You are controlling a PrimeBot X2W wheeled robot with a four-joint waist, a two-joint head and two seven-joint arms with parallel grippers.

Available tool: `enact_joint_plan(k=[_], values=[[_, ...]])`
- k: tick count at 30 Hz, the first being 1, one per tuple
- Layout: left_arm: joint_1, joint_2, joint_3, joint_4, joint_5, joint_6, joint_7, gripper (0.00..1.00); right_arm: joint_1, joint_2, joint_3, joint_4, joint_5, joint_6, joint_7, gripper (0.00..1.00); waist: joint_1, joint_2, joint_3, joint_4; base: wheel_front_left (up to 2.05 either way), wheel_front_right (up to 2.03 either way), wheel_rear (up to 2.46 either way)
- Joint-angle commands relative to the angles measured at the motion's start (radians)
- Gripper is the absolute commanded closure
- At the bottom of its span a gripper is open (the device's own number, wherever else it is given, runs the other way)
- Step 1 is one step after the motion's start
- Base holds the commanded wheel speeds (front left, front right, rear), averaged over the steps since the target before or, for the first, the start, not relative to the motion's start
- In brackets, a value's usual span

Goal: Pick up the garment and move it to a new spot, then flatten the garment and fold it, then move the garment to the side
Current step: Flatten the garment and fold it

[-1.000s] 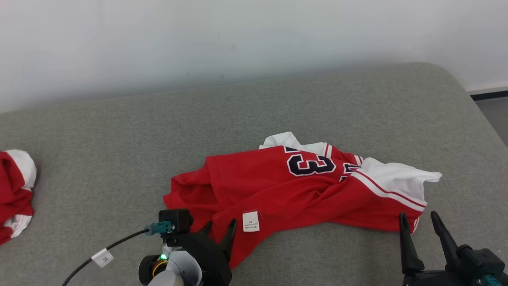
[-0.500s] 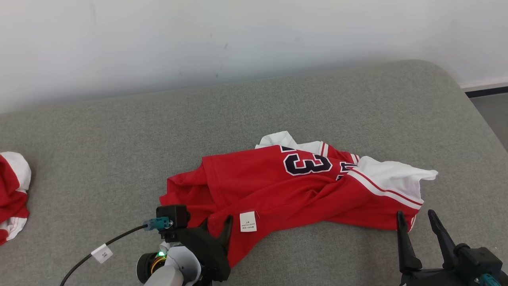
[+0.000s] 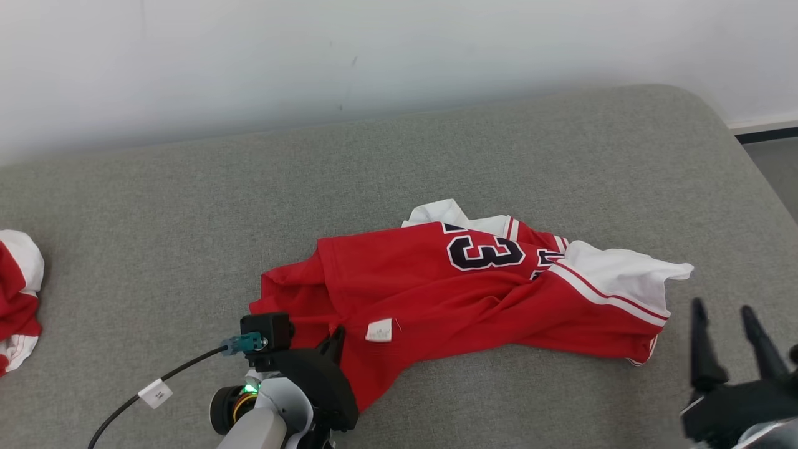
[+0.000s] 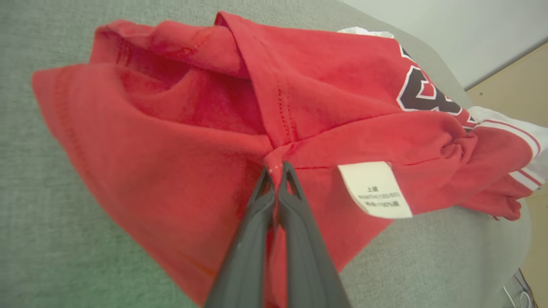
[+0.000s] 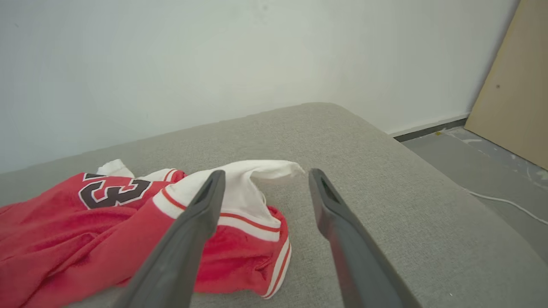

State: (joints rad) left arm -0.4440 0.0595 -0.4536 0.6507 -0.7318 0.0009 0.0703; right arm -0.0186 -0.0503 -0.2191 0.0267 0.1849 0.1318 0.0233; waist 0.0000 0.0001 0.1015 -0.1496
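The red body (image 3: 479, 322) of the garment is held by my left gripper, so my right gripper will next grab the garment by its raised white sleeve end (image 3: 675, 270).
The garment (image 3: 461, 293), a red jersey with white sleeves and a dark number, lies crumpled in the middle of the grey cushion (image 3: 436, 156). My left gripper (image 3: 340, 337) is at its near left hem, shut on a pinch of red cloth. In the left wrist view the garment (image 4: 171, 141) bunches where that gripper (image 4: 278, 169) nips it, beside a white care label (image 4: 374, 190). My right gripper (image 3: 726, 312) stands open just right of the white sleeve, holding nothing. In the right wrist view its open gripper (image 5: 266, 174) frames the sleeve end of the garment (image 5: 85, 222).
A second red and white garment (image 3: 15, 293) lies at the cushion's far left edge. A white wall runs behind. The cushion's rounded right edge drops to the floor (image 3: 776, 174). A beige board (image 5: 513, 85) leans at the right. A black cable (image 3: 174, 377) trails from my left wrist.
My left gripper has closed on the garment's near hem, and the care label has tipped up. My right gripper has moved right and farther from the garment. The camera has shifted slightly.
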Motion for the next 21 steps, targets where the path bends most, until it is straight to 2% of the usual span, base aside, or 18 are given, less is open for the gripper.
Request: enact_joint_plan(k=[1, 6, 9, 16, 21], values=[[0.002, 0.008, -0.002, -0.006, 0.006, 0.004, -0.007, 1.00, -0.022, 0.000, -0.042, -0.006, 0.039, -0.002, 0.065, 0.00, 0.0000, -0.0001, 0.005, 0.003, 0.00, 0.00, 0.00], [0.009, 0.015, -0.008, -0.015, 0.012, 0.007, -0.011, 1.00, -0.126, -0.001, -0.184, 0.060, 0.239, -0.002, 0.347, 0.00, 0.0000, -0.0001, 0.016, 0.004, 0.00, 0.00, 0.00], [0.003, 0.019, -0.014, -0.022, 0.016, 0.007, -0.006, 1.00, -0.206, 0.000, -0.234, 0.120, 0.302, -0.002, 0.447, 0.00, 0.0000, -0.0001, 0.025, 0.005, 0.00, 0.00, 0.00], [-0.012, 0.021, -0.027, -0.048, 0.024, 0.011, -0.001, 1.00, -0.357, 0.000, -0.269, 0.217, 0.245, -0.002, 0.638, 0.00, 0.0000, -0.0001, 0.054, 0.007, 0.00, 0.00, 0.00], [-0.017, 0.022, -0.037, -0.060, 0.027, 0.012, 0.004, 1.00, -0.433, 0.000, -0.285, 0.239, 0.224, -0.002, 0.710, 0.00, 0.0000, -0.0001, 0.069, 0.011, 0.00, 0.00, 0.00]])
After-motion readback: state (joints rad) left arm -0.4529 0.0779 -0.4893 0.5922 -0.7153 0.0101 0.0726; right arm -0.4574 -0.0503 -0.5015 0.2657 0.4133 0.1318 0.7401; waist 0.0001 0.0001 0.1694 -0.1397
